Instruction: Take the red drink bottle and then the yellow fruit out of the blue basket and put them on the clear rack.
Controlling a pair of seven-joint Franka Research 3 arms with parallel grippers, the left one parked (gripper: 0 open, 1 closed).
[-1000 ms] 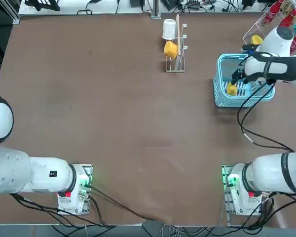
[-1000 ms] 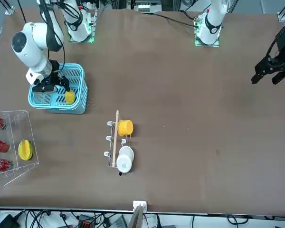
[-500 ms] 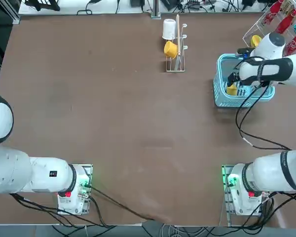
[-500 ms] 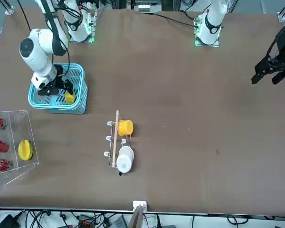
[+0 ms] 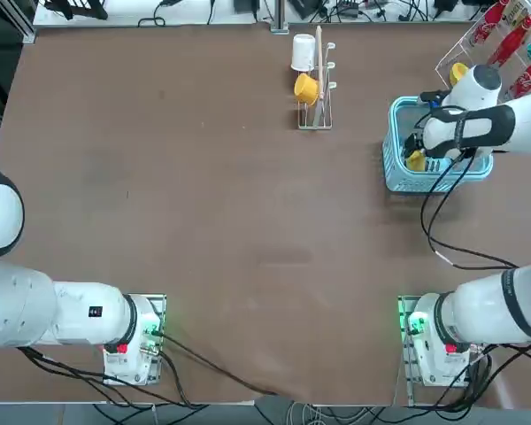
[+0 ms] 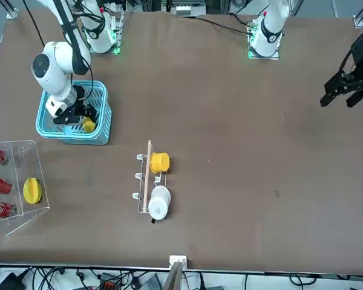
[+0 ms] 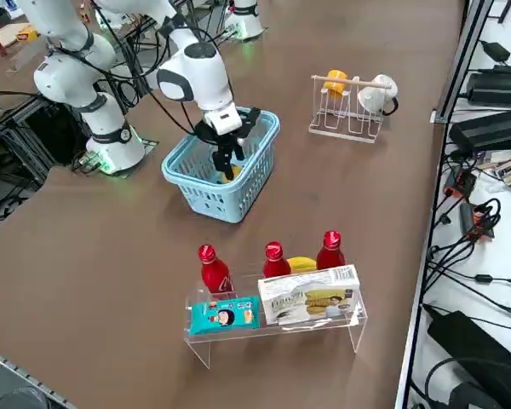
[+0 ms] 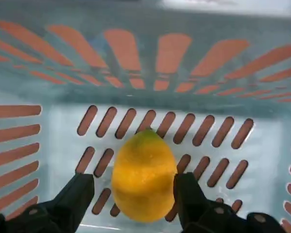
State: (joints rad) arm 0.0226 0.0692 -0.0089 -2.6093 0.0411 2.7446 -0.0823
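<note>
The small yellow fruit has to go on the clear rack. My right gripper should grab the fruit by its rounded middle to put it there.
The yellow fruit lies on the slotted floor of the blue basket, at its near-left corner in the top view. My right gripper is down inside the basket, open, with one finger on each side of the fruit. From the side the gripper hangs just over the fruit. Three red drink bottles stand on the clear rack; I cannot tell which one the task means.
A larger yellow fruit, a blue packet and a printed box are also on the rack. A peg stand with a yellow cup and a white cup stands to the basket's left.
My right gripper has moved across the basket and down onto the yellow fruit, staying open. The fruit and basket have not moved.
</note>
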